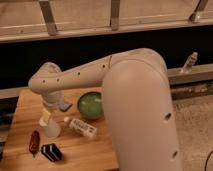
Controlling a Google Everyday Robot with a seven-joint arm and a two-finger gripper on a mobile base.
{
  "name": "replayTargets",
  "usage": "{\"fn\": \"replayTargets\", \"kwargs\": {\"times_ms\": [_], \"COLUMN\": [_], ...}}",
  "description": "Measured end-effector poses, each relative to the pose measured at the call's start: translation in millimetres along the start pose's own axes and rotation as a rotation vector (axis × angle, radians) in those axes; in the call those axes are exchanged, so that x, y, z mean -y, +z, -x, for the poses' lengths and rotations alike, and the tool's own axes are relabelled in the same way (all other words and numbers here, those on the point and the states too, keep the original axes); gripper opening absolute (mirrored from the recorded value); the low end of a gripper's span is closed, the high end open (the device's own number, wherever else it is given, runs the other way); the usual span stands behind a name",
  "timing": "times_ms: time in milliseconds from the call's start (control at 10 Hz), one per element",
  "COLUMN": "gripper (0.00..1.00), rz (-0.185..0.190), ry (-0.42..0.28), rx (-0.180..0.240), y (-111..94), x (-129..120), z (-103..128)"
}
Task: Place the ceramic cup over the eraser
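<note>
My gripper is to grab the cup by its rim [51, 119] next, so that it can place the ceramic cup over the eraser [51, 152].
The ceramic cup [52, 129], small and pale, stands upright on the left part of the wooden table [95, 152]. My gripper [46, 117] hangs straight down from the wrist right over the cup's top, and its jaws are open with the rim close beneath them. The eraser [51, 152], a black block with white stripes, lies near the front edge, just in front of the cup and apart from it.
A green bowl [90, 105] sits behind and to the right of the cup. A white labelled bottle [82, 128] lies on its side between them. A slim dark red object [34, 142] lies left of the eraser. My own arm's big shell [142, 110] fills the right.
</note>
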Motion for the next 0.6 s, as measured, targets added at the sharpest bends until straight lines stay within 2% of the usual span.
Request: {"fn": "replayTargets", "kwargs": {"times_ms": [600], "gripper": [0.80], "rz": [0.054], "ry": [-0.050], "rx": [0.039], "y": [1.7], "x": [-17.0], "z": [21.1]}}
